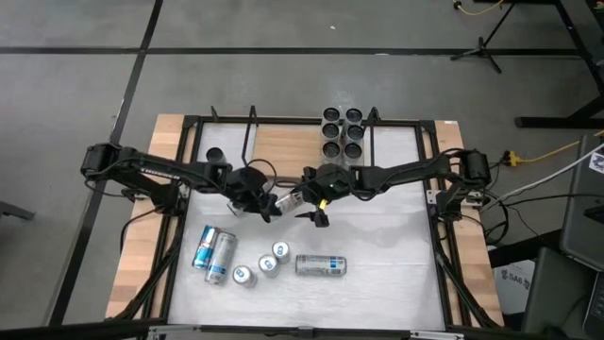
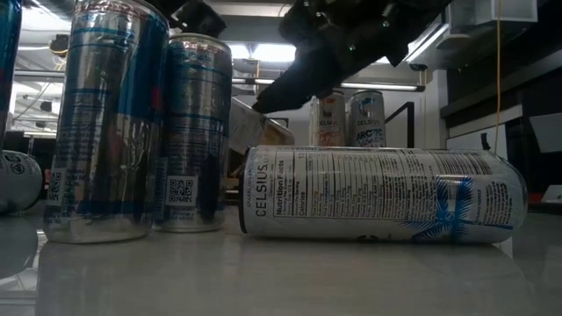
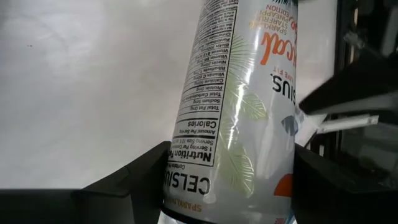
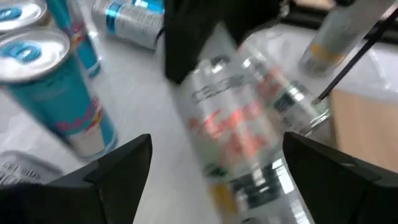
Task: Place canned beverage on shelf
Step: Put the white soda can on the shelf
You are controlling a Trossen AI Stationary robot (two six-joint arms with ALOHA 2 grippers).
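Note:
The Celsius can needs to stand on the shelf (image 1: pixel 283 142). My right gripper should grab it next by its dark band beside the orange print (image 1: pixel 290 200).
A white Celsius can with orange print (image 1: pixel 290 200) is in the air over the table's middle, between my two grippers. My left gripper (image 1: pixel 267 206) is shut on it; the can fills the left wrist view (image 3: pixel 249 93). My right gripper (image 1: pixel 316 200) is open, its fingers wide on either side of the same can (image 4: pixel 249 143); whether they touch it, I cannot tell. The shelf (image 1: pixel 283 142), a light-brown board in a black rod frame, stands at the table's far side with several cans (image 1: pixel 342 134) upright on it. My left gripper pinches the can's round side wall (image 3: pixel 180 168) between its two fingers, near one end of the can. The rest of the can reaches out ahead of the fingers. The can is tilted and lifted clear of the table.
Near the front two blue-and-silver cans (image 1: pixel 214 253) lie on their sides and three short ones (image 1: pixel 268 265) stand. A Celsius can (image 1: pixel 321 265) lies on its side beside them. One dark can (image 1: pixel 215 154) stands at the far left. A black frame (image 1: pixel 434 189) borders the white tabletop.

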